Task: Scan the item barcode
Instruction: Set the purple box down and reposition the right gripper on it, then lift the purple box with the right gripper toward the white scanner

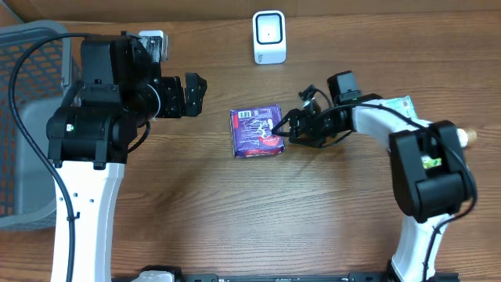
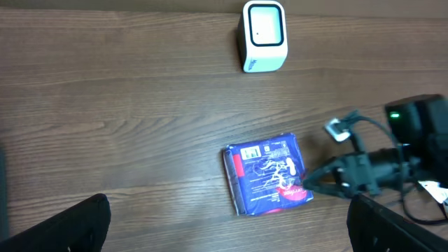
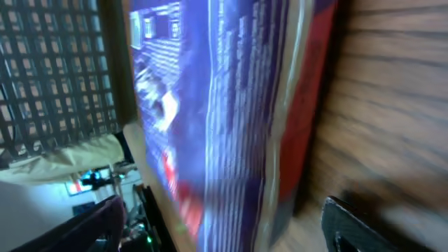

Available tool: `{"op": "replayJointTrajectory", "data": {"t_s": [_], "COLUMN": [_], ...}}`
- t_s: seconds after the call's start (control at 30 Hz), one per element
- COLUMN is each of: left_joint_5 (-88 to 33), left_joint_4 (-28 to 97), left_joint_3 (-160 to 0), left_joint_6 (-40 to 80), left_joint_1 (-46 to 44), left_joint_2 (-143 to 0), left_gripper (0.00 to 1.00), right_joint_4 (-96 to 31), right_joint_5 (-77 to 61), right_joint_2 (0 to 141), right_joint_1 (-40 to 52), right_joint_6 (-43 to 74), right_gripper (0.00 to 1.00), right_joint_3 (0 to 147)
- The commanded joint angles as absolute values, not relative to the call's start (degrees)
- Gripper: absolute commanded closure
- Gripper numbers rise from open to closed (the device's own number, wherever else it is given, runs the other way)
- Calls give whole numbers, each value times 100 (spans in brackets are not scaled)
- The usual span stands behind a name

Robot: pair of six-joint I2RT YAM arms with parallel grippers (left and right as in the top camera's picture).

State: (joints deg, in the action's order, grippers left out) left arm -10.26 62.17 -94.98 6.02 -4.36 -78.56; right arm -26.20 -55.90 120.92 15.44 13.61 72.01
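Observation:
The packet [image 1: 256,130] needs to be scanned, and its white barcode label must stay uncovered. My right gripper will next grab the packet's edge away from the label.
The item, a blue and purple packet [image 1: 256,130], lies flat on the wooden table in the middle, its white barcode label [image 1: 249,115] facing up. A white scanner [image 1: 269,37] stands upright at the back, apart from the packet. My right gripper [image 1: 283,129] is low at the packet's right edge, open, its fingers either side of that edge. In the right wrist view the packet [image 3: 231,105] fills the space between the fingers, and a gap shows beside the right finger [image 3: 357,224]. My left gripper [image 1: 194,94] hangs open and empty, above and left of the packet [image 2: 269,173].
A grey mesh basket [image 1: 23,117] stands at the table's left edge, under the left arm. A small printed package [image 1: 403,103] lies behind the right arm's elbow. Bare wood stretches in front of the packet.

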Motion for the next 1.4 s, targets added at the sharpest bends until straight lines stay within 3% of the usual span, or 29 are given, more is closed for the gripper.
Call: {"op": "replayJointTrajectory", "data": {"t_s": [0.0, 0.13, 0.3, 0.37, 0.6, 1.1, 1.37], "left_joint_5": [-989, -989, -989, -989, -989, -989, -989], "left_joint_4": [6195, 6195, 6195, 6195, 6195, 6195, 6195], "left_joint_3": [-9572, -9572, -9572, -9572, -9572, -9572, -9572], "left_joint_6": [683, 683, 683, 683, 683, 683, 683], "left_joint_1": [-414, -414, -414, -414, -414, -414, -414], "left_joint_2": [-7874, -7874, -7874, -7874, -7874, -7874, -7874], "left_gripper": [0, 0, 1, 0, 0, 0, 0], "right_joint_4": [-2226, -1966, -1874, -1828, -1855, -3310, -3697], "right_joint_5": [-5719, -5653, -5468, -5588, -5861, -4099, -3798], "right_joint_2": [12438, 12464, 12464, 12464, 12014, 8943, 8582], "right_joint_1": [1833, 1997, 2040, 2014, 1874, 1728, 1728], "right_joint_6": [2331, 2703, 2932, 3026, 2971, 1415, 1219], "right_gripper": [16, 30, 80, 87, 96, 96, 96], "right_joint_3": [7179, 7177, 7179, 7181, 7212, 7212, 7214]}}
